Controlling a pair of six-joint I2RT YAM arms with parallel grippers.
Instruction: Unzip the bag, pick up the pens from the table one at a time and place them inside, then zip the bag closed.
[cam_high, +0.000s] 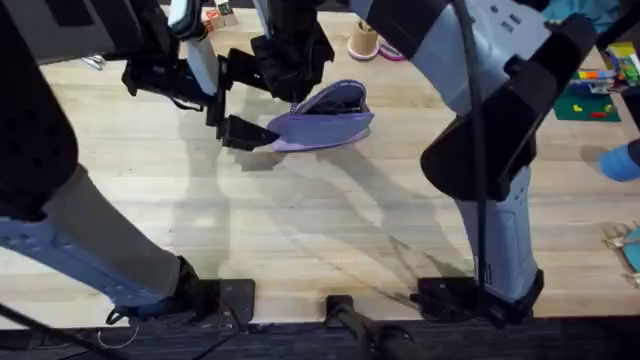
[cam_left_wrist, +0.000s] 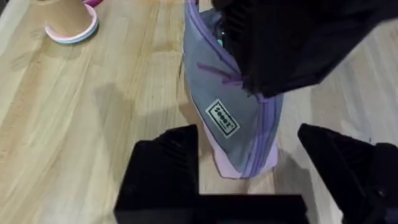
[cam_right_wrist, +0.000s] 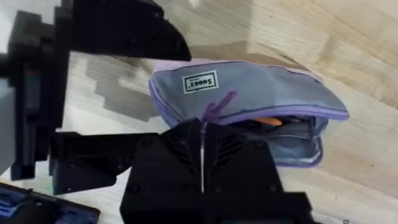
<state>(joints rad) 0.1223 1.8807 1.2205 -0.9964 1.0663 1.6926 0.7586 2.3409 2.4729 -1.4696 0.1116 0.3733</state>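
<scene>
The bag has room for my left gripper's fingers at its narrow closed end, so my left gripper should grab the bag there next. My right gripper crowds the bag's wide-open opening.
The lavender bag lies on the table at the back centre, its zipper partly undone and its mouth gaping. An orange pen shows inside the opening. My left gripper is open, its fingers standing on either side of the bag's near end. From the right, my right gripper reaches over the bag's top. In the right wrist view the right gripper is shut at the purple zipper pull.
A tan cup on a pink ring stands behind the bag, also in the left wrist view. Coloured items on a green mat lie at the far right. The front half of the table is bare wood.
</scene>
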